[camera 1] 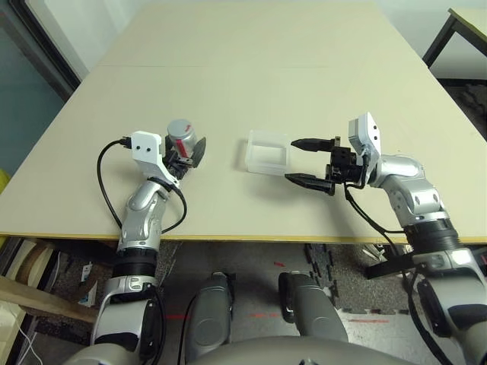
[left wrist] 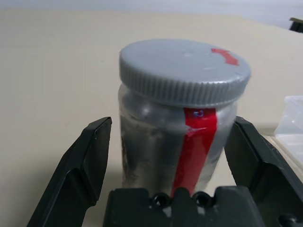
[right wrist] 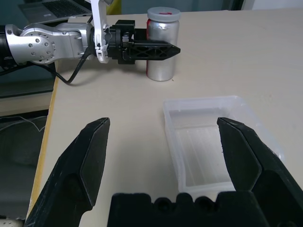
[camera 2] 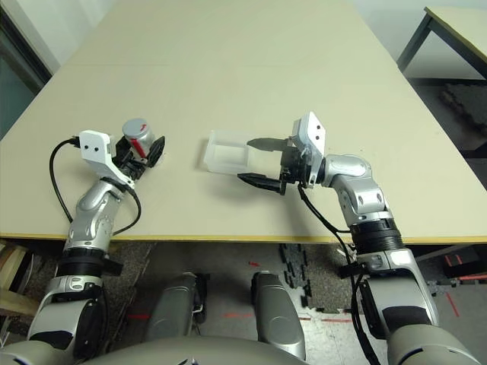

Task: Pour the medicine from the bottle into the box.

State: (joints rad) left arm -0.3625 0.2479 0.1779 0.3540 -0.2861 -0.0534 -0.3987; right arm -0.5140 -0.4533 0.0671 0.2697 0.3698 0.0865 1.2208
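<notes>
My left gripper will next grab the bottle by its red-striped body, so that the bottle's grey cap stays free to come off and the bottle can pour.
The bottle stands upright on the table's left side, with its grey cap on and a red stripe down its side. My left gripper is open with one finger on each side of the bottle, and a gap shows beside the finger. The box, a clear shallow tray, lies mid-table to the right of the bottle and looks empty. My right gripper is open at the box's right edge, its fingers pointing toward the box. The medicine is hidden.
The beige table stretches bare far beyond the bottle and box; its front edge runs close under both wrists. A black cable loops off my left wrist. Another table's corner stands at the far right.
</notes>
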